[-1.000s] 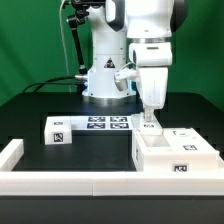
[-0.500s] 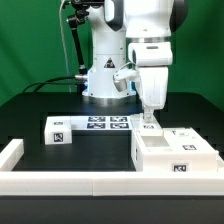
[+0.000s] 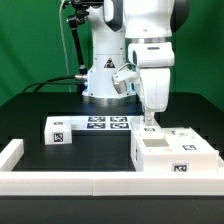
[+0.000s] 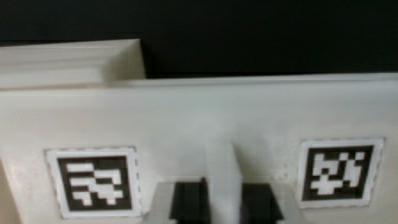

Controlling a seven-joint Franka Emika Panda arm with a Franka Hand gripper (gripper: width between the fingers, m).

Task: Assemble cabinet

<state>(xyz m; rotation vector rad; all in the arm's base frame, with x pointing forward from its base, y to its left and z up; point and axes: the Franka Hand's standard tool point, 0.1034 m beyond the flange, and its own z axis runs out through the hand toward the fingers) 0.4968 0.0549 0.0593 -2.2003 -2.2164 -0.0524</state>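
Note:
The cabinet door is only partway into the cabinet body, short of its seat, so it is too early to release it. My gripper should slide the cabinet door about 8 cm outward next, toward the front of the white frame.
The cabinet (image 3: 172,152) is a white box of panels with square tags, standing at the exterior view's right near the front rail. My gripper (image 3: 149,124) points straight down at the box's back left corner. In the wrist view the two dark fingers (image 4: 187,205) stand on either side of a thin white upright rib of the cabinet panel (image 4: 214,115), which carries two tags. The gripper (image 4: 226,205) looks shut on that rib. A loose white block (image 3: 57,130) with a tag lies to the exterior view's left.
The marker board (image 3: 106,123) lies flat between the loose block and the cabinet. A low white border rail (image 3: 70,183) runs along the front and turns back at the left (image 3: 10,152). The robot base (image 3: 103,75) stands behind.
The arm has shifted slightly toward the exterior view's front. The cabinet and the loose block have not visibly moved.

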